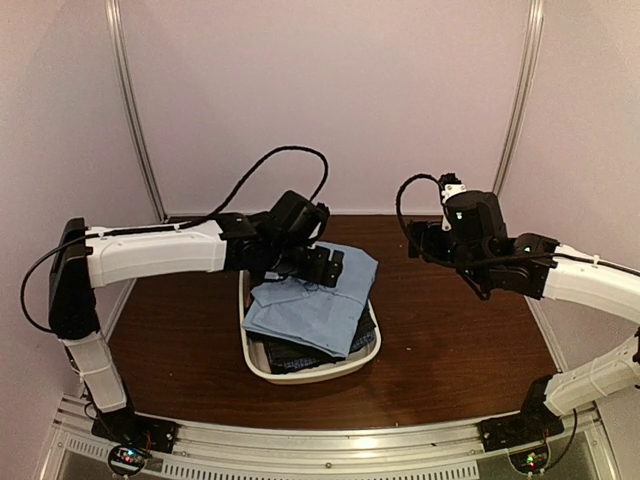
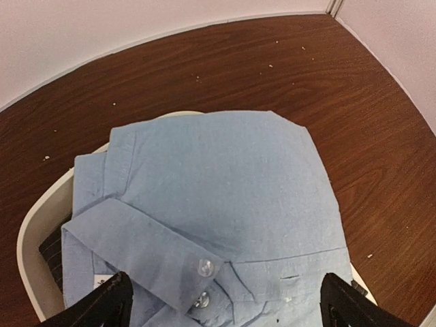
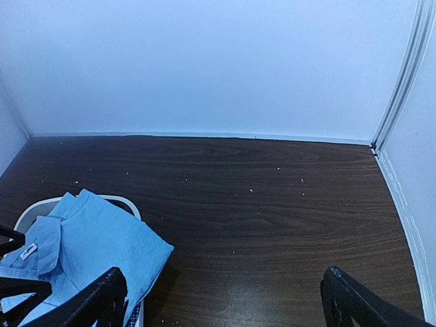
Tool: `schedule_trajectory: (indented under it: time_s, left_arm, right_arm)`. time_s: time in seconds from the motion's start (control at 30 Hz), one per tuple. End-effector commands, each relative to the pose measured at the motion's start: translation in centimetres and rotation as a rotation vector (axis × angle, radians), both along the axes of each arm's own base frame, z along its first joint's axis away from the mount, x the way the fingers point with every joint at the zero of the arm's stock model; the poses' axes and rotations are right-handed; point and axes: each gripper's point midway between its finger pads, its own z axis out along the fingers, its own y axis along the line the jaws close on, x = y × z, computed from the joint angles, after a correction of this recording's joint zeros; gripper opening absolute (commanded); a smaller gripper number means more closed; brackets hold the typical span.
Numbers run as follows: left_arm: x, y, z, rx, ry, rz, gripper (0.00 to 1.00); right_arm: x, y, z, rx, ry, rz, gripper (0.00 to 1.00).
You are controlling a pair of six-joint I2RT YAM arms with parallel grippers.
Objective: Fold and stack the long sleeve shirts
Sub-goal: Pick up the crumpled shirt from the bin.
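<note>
My left gripper reaches the light blue shirt next and grabs its buttoned part (image 1: 318, 288) (image 2: 205, 283). Then I lift the shirt out, leaving the garment beneath.
A folded light blue long sleeve shirt (image 1: 318, 308) lies on top of the white oval tub (image 1: 262, 369), overhanging its right rim. It fills the left wrist view (image 2: 225, 184), with a buttoned collar (image 2: 146, 245) lying across it. A dark patterned garment (image 1: 290, 352) lies under it in the tub. My left gripper (image 1: 322, 268) hovers over the shirt's far edge, jaws wide open and empty, with its fingertips (image 2: 102, 303) at either side of the collar. My right gripper (image 1: 428, 243) is open and empty, held above the bare table right of the tub. The shirt shows at the lower left of the right wrist view (image 3: 82, 252).
The brown wooden table (image 1: 450, 330) is walled by white panels at the back and sides. Small white specks dot the wood (image 3: 252, 191). The tub's rim shows in the right wrist view (image 3: 41, 204) at the lower left.
</note>
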Motion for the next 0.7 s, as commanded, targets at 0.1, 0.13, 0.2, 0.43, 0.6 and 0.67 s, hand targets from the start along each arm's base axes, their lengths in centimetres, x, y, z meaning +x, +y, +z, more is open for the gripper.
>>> schedule_trajectory:
  time_s: [0.1,0.13,0.2,0.43,0.6,0.67]
  left_arm:
    - [-0.4,-2.2,-3.4,0.027,0.102,-0.004,0.98]
    - [-0.4,-2.3,-3.9,0.029,0.112,-0.004,0.97]
    - [-0.5,-2.4,-4.7,0.037,0.129,-0.001,0.97]
    - [-0.4,-1.8,-8.4,0.106,0.168,0.029,0.88]
    - [-0.2,-1.8,-9.9,0.128,0.179,0.053,0.65]
    - [0.0,-1.8,-9.6,0.126,0.17,0.056,0.5]
  right_arm:
    - [0.3,-0.1,-0.6,-0.026,0.005,0.002,1.0]
    - [0.2,0.0,-0.7,-0.027,0.008,0.004,1.0]
    - [0.1,-0.1,-1.0,-0.027,0.015,0.005,1.0]
    - [-0.2,0.2,-2.1,-0.005,0.042,0.02,1.0]
    - [-0.2,0.4,-2.3,0.007,0.044,0.028,1.0]
    - [-0.2,0.3,-2.3,0.01,0.044,0.027,1.0]
